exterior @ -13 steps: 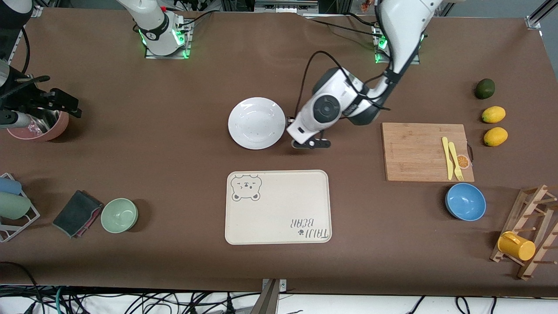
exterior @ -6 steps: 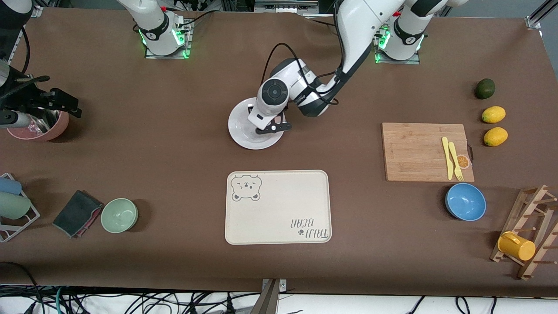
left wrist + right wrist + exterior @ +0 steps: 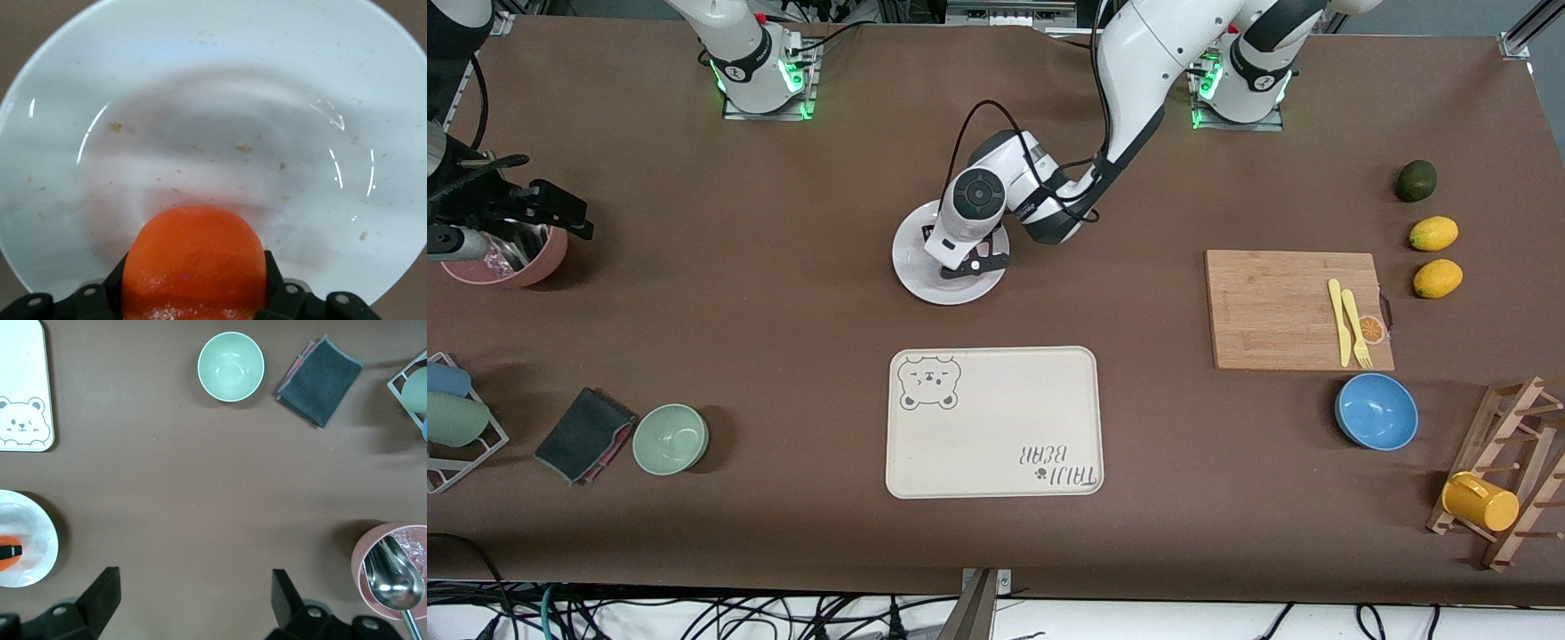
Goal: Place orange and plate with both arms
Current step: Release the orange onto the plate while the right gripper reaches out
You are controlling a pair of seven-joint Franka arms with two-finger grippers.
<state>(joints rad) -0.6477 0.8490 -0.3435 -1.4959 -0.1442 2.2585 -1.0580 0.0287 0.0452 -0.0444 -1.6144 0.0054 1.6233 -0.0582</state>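
Note:
The orange's lower end sits low in the white plate's well and the orange would stay in the well, so my left gripper opens next.
The white plate (image 3: 914, 267) lies at the table's middle, farther from the front camera than the bear tray. My left gripper (image 3: 970, 263) hangs low over the plate's well, shut on the orange (image 3: 195, 260). In the left wrist view the fruit fills the space between the black fingers (image 3: 283, 293), with the speckled plate (image 3: 213, 100) spread below it. The hand hides the orange in the front view. The right wrist view shows the plate (image 3: 30, 547) and a sliver of orange (image 3: 7, 543). My right gripper (image 3: 193, 593) waits open over bare table beside the pink bowl, seen in the front view as my right gripper (image 3: 556, 213).
A cream bear tray (image 3: 993, 421) lies nearer the camera than the plate. Cutting board (image 3: 1294, 307) with yellow cutlery, blue bowl (image 3: 1376, 411), lemons (image 3: 1433, 234) and mug rack (image 3: 1498, 471) crowd the left arm's end. Pink bowl (image 3: 511, 253), green bowl (image 3: 671, 438) and grey cloth (image 3: 585, 435) sit at the right arm's end.
My left arm has swung from beside the plate to over its well, carrying the orange, and settled a little further in. The right arm has not moved.

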